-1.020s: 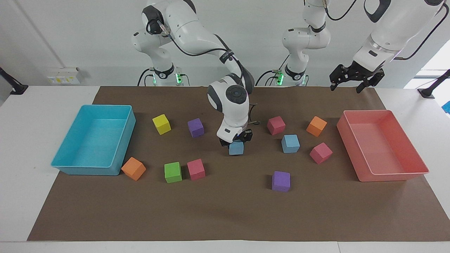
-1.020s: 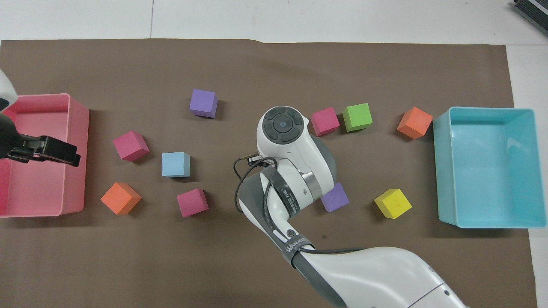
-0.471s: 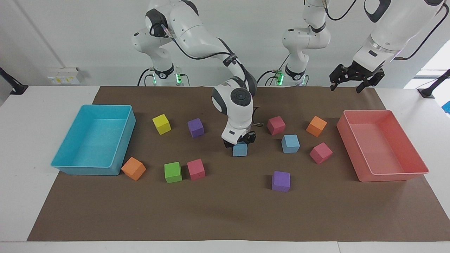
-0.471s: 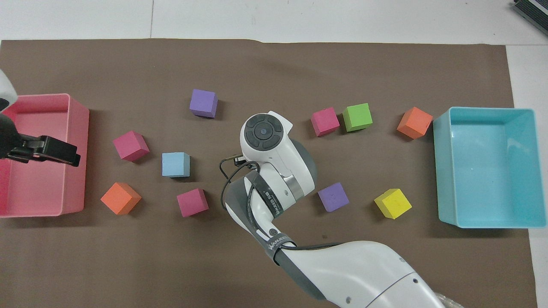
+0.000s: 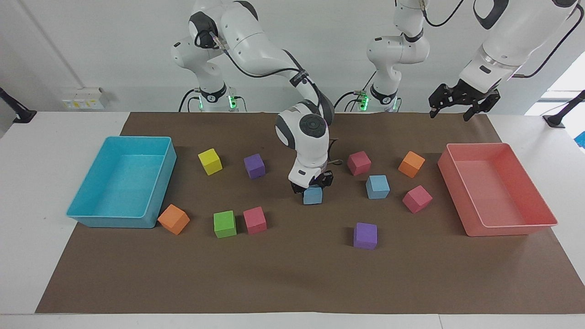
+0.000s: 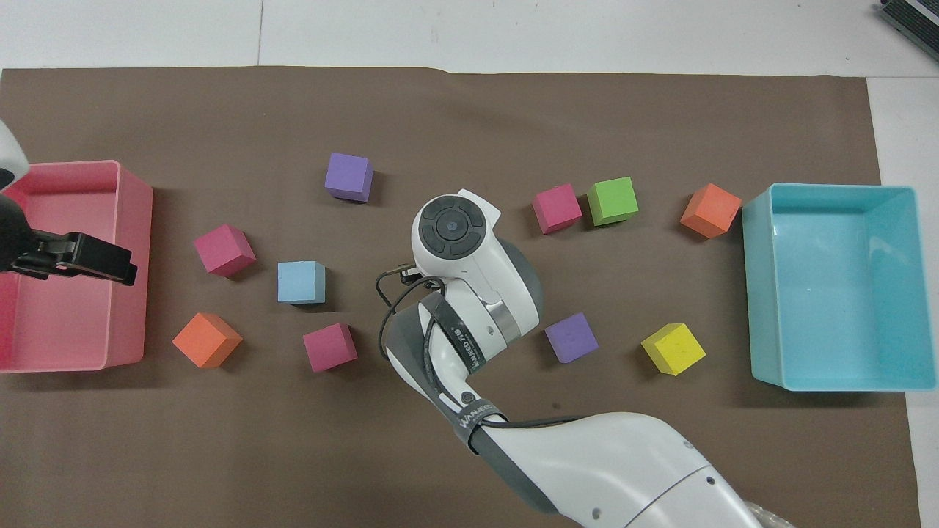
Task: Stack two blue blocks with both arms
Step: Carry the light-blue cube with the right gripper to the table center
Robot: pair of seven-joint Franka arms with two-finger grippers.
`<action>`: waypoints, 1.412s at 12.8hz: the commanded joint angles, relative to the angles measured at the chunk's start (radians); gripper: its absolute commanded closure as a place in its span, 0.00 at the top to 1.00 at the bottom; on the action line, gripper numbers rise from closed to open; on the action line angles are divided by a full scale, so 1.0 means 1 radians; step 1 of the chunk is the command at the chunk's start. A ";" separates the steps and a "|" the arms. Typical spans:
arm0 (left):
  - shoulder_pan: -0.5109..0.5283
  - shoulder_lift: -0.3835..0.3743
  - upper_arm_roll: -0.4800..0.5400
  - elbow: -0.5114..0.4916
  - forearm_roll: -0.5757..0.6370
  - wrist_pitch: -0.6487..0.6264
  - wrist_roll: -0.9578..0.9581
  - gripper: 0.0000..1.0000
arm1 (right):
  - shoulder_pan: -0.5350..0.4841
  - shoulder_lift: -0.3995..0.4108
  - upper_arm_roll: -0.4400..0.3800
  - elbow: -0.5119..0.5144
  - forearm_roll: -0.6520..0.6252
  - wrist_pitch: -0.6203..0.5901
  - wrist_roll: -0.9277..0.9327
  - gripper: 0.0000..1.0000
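The light blue block's base is low at the brown mat's middle and the block would stay there, so it is now time for my right gripper to release it.
My right gripper (image 5: 312,183) is shut on a light blue block (image 5: 312,196), low at the middle of the brown mat (image 5: 292,274). I cannot tell whether the block touches the mat. In the overhead view the right arm's wrist (image 6: 455,235) hides this block. The second blue block (image 5: 377,186) lies on the mat toward the left arm's end, beside the held one; it also shows in the overhead view (image 6: 301,282). My left gripper (image 5: 450,113) is open and empty, raised over the pink tray (image 5: 544,224), where the arm waits; it also shows in the overhead view (image 6: 73,257).
Around the second blue block lie two magenta cubes (image 5: 358,163) (image 5: 417,198), an orange cube (image 5: 411,164) and a purple cube (image 5: 365,236). Toward the right arm's end are purple (image 5: 254,165), yellow (image 5: 210,161), green (image 5: 225,224), magenta (image 5: 255,220) and orange (image 5: 173,219) cubes, and a turquoise tray (image 5: 77,210).
My right gripper carried the blue block a short way toward the second blue block, then came nearly to rest. The left arm has not moved.
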 commanded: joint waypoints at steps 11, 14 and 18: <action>0.009 -0.022 -0.007 -0.024 0.010 0.016 0.006 1.00 | -0.017 -0.084 0.005 -0.027 -0.007 0.029 -0.064 1.00; 0.006 -0.022 -0.007 -0.026 0.010 0.021 0.004 1.00 | -0.020 -0.118 0.003 -0.039 -0.006 0.026 -0.059 1.00; -0.001 -0.024 -0.007 -0.031 0.010 0.024 0.004 1.00 | -0.079 -0.186 -0.003 -0.058 0.016 0.024 -0.007 1.00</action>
